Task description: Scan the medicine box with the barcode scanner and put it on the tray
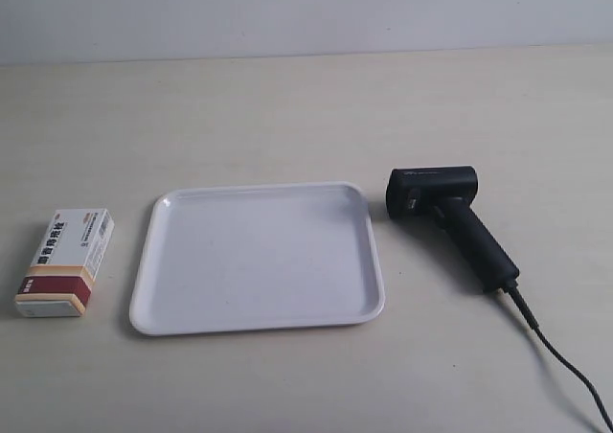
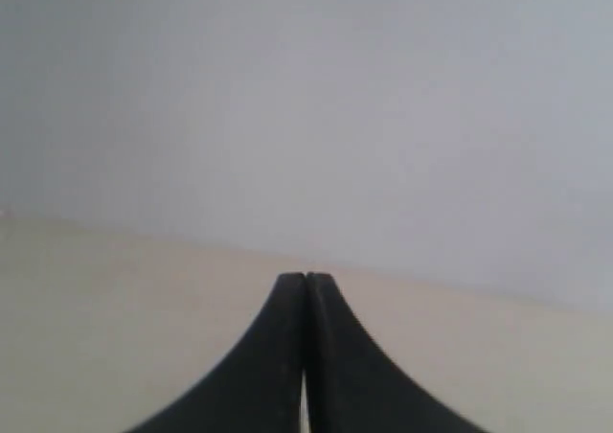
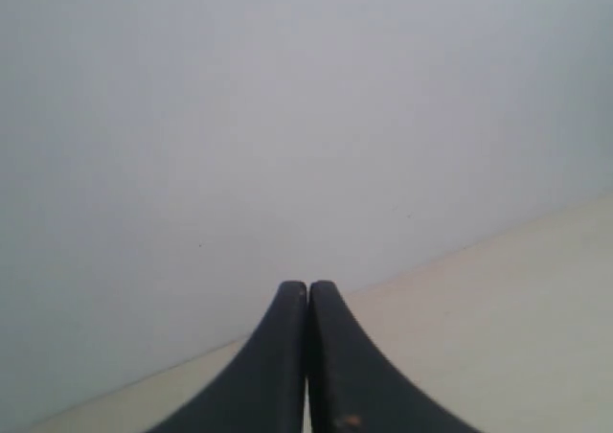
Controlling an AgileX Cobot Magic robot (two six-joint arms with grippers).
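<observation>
The robot's left gripper needs to hold the medicine box (image 1: 65, 262) for the barcode scanner and place it on the tray next, so it should grab the box by its long sides.
The medicine box (image 1: 65, 262), white with a dark red and tan band at its near end, lies flat at the exterior view's left. The white tray (image 1: 148, 270) sits in the middle with nothing on it. The black barcode scanner (image 1: 450, 220) lies on its side to the tray's right, its cable (image 1: 560, 361) trailing toward the lower right corner. Neither arm shows in the exterior view. My left gripper (image 2: 306, 278) is shut with nothing in it, facing bare table and wall. My right gripper (image 3: 307, 285) is shut likewise, holding nothing.
The beige table (image 1: 287, 117) runs back to a pale wall (image 1: 287, 11). Only the box, tray, scanner and cable lie on the table.
</observation>
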